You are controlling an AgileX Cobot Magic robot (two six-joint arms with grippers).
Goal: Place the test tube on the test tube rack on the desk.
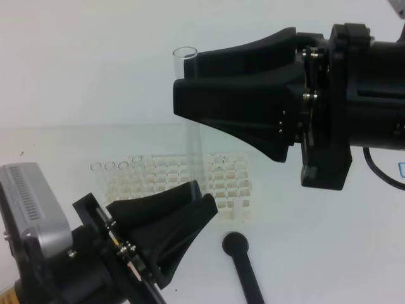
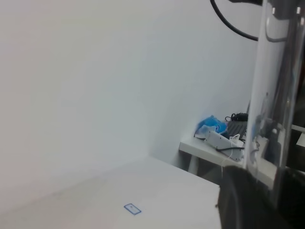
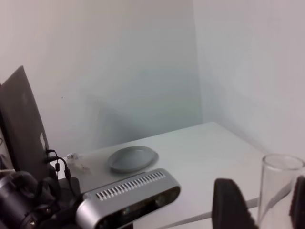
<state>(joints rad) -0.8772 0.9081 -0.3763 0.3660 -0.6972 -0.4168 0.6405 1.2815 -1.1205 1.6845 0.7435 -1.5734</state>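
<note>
I will next grab the test tube just under its rim (image 1: 186, 68) (image 3: 276, 191) with my right gripper. That takes it over from my left gripper for the rack.
The clear glass test tube (image 1: 185, 57) stands upright over the white lattice test tube rack (image 1: 228, 190) on the desk (image 1: 329, 253). My left gripper (image 1: 201, 195) is shut on the tube's lower end at the rack's near edge. In the left wrist view the tube (image 2: 271, 95) rises close at the right. My right gripper (image 1: 180, 95) reaches in from the right just under the rim. Its jaws are open around the tube and narrowing. The right wrist view shows the tube's rim (image 3: 282, 164) between the right gripper's (image 3: 263, 186) fingers, with a gap on the left side.
A black round-ended rod (image 1: 243, 269) lies on the desk in front of the rack. The left arm's grey camera (image 1: 31, 202) sits at the lower left. A grey dish (image 3: 132, 158) and a dark laptop (image 3: 24, 124) lie further off. A cluttered side table (image 2: 224, 140) stands beyond the desk edge.
</note>
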